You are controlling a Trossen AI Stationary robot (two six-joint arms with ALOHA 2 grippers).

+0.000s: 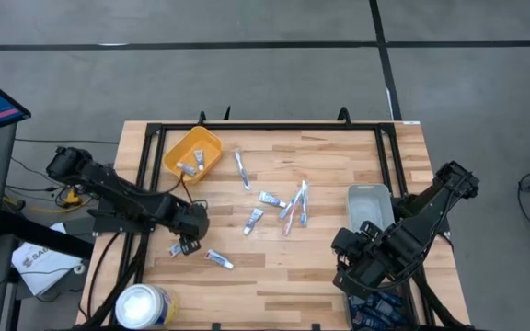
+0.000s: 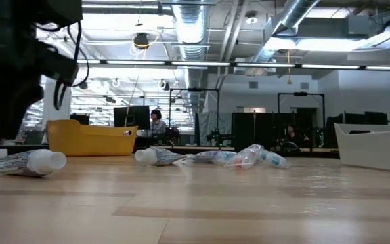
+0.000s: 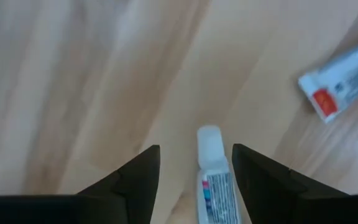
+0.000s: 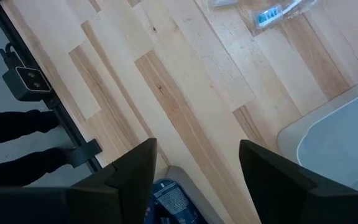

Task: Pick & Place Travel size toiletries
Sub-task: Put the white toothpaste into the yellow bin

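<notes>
My left fingers are above the white tube's cap [image 3: 211, 144] and would miss it if I closed now. I should lower my left gripper to the cap first, then close on it.
Travel size toiletries lie scattered on the wooden table: small white tubes [image 1: 253, 219], [image 1: 242, 168] and clear-wrapped sticks [image 1: 294, 207] at the middle. A few tubes lie in the yellow bin [image 1: 192, 154]. My left gripper [image 1: 184, 244] points down near the table's left side, open. Its fingers [image 3: 135, 180] stand on either side of a white tube with blue and red print [image 3: 213, 180], which lies flat on the wood. Another white tube [image 3: 344, 84] lies a little to its right [image 1: 219, 260]. My right gripper [image 4: 194, 168] hangs open near the front right, with nothing between its fingers.
A white tray [image 1: 368, 204] lies at the right. A big white round tub [image 1: 144, 305] stands at the front left corner. A blue packet [image 4: 173, 199] lies below my right gripper. A black frame [image 1: 155, 129] runs along the table's far and side edges.
</notes>
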